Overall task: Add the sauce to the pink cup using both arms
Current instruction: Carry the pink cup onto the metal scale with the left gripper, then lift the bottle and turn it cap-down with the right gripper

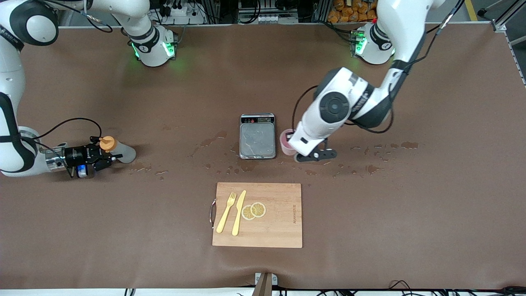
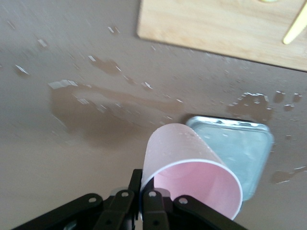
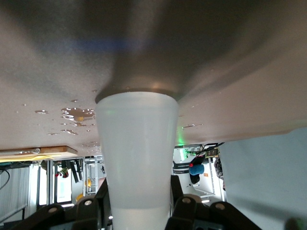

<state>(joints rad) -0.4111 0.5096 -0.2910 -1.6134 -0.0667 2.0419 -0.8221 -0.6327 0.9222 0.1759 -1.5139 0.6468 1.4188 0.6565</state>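
My left gripper is holding the pink cup with its base beside the scale, so it should keep holding the cup and move it about 12 cm across, over the scale's plate [image 1: 257, 140] [image 2: 244, 148], and about 7 cm down. It should let go only once the cup's base rests on the plate.
The sauce bottle [image 1: 122, 151], whitish with an orange cap [image 1: 107, 143], is at the right arm's end of the table. My right gripper [image 1: 105, 155] is shut on it near the cap. In the right wrist view the bottle's body [image 3: 136, 143] fills the gap between the fingers [image 3: 176, 188]. The pink cup [image 1: 286, 142] hangs in the air beside the grey scale [image 1: 257, 136], toward the left arm's end. My left gripper [image 1: 300, 153] is shut on its rim. In the left wrist view one finger [image 2: 135, 179] is outside the cup [image 2: 177, 148] and the other is inside.
A wooden cutting board [image 1: 279, 230] with a yellow fork [image 1: 226, 212], a yellow knife [image 1: 238, 212] and lemon slices [image 1: 253, 211] lies nearer the front camera than the scale. Wet spots [image 1: 370, 158] dot the brown table around the scale and cup.
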